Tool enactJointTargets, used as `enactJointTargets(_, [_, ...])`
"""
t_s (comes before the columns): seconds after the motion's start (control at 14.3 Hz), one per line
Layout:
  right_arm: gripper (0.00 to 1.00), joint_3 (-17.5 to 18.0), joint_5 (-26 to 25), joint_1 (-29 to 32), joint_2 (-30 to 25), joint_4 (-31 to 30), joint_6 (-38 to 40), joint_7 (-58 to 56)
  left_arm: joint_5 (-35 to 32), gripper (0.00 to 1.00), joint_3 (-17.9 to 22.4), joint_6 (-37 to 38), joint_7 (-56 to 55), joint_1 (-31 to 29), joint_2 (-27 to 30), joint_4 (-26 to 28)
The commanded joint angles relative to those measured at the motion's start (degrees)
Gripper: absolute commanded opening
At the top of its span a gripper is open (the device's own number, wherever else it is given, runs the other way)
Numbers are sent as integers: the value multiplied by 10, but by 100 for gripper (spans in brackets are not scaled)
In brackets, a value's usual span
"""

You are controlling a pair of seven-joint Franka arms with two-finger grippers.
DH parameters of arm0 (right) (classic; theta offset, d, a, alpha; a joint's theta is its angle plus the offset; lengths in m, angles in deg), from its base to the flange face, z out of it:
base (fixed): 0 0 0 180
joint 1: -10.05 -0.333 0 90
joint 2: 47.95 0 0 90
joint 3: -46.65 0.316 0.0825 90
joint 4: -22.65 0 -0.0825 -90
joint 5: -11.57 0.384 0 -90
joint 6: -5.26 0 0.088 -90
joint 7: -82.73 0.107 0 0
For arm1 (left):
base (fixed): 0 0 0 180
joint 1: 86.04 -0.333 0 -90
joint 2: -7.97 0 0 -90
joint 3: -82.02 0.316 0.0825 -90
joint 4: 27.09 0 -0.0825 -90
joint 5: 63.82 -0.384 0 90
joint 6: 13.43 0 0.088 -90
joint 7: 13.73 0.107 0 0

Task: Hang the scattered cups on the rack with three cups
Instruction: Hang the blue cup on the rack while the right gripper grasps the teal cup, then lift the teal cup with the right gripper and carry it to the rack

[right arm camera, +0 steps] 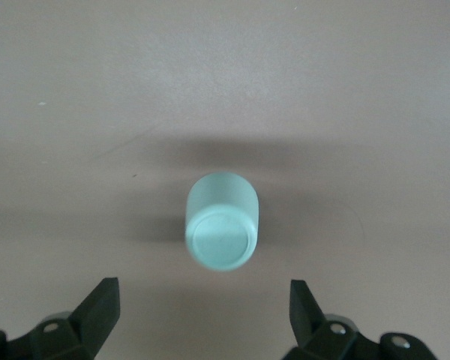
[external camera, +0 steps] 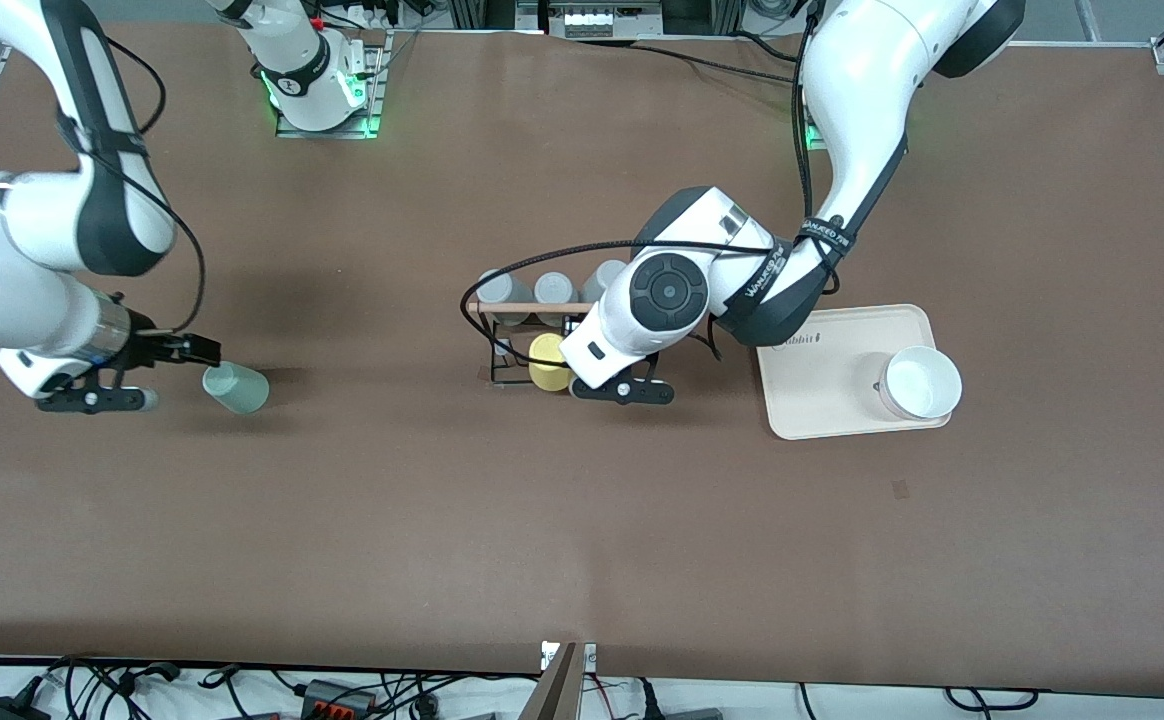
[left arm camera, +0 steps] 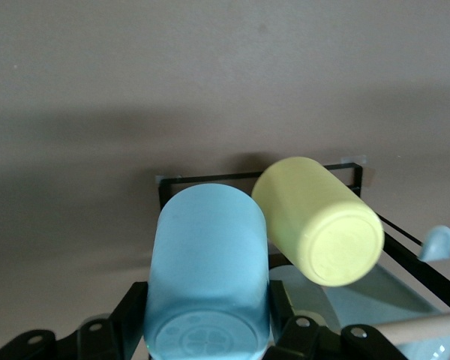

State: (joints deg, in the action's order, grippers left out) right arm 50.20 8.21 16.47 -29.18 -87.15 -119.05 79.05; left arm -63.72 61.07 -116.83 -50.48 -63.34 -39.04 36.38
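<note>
The pale sage-green cup's opening (external camera: 256, 392) has to stay free to slide onto the rack, so the robot's right gripper should grab the cup by its closed base end (external camera: 220, 382).
The pale sage-green cup (external camera: 235, 387) stands upside down on the table toward the right arm's end. My right gripper (external camera: 182, 375) is open and empty just beside it; in the right wrist view the cup (right arm camera: 221, 221) lies a little ahead of the spread fingertips of the gripper (right arm camera: 202, 292). My left gripper (external camera: 622, 392) is at the rack (external camera: 522, 307), shut on the light blue cup (left arm camera: 206, 270), which my wrist hides in the front view. In the left wrist view the gripper (left arm camera: 208, 330) holds it beside the yellow cup (left arm camera: 319, 225) over the rack's black frame (left arm camera: 210, 178).
Three grey cups (external camera: 554, 288) hang on the rack's side away from the front camera, and the yellow cup (external camera: 547, 362) hangs on its nearer side. A beige tray (external camera: 822, 400) with a white bowl (external camera: 922, 383) lies toward the left arm's end.
</note>
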Motion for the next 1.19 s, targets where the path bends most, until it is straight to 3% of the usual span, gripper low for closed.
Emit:
enactJointTargets(0.0, [100,5,-4,12,0,-41,-59,-28,-39,100,4,5,3,0,5,-16])
enactJointTargets(0.21, [100,4,-5,16,36,-53,-121,-46,-132,100,4,9,0,-31,42,-16])
enactJointTargets(0.63, [100,5,-5,23,56,-71,-153,-48,-135,100,-3,49,4,-153,132,-12])
enactJointTargets(0.7, [92,5,-5,22,55,-69,-151,-48,-133,100,-5,61,4,-170,146,-13])
enactJointTargets(0.91, [55,6,-4,20,50,-65,-142,-43,-62,100,-5,143,11,-214,200,-11])
enactJointTargets(1.12, [38,8,-4,20,44,-55,-137,-48,-38,100,-5,234,107,-254,222,-4])
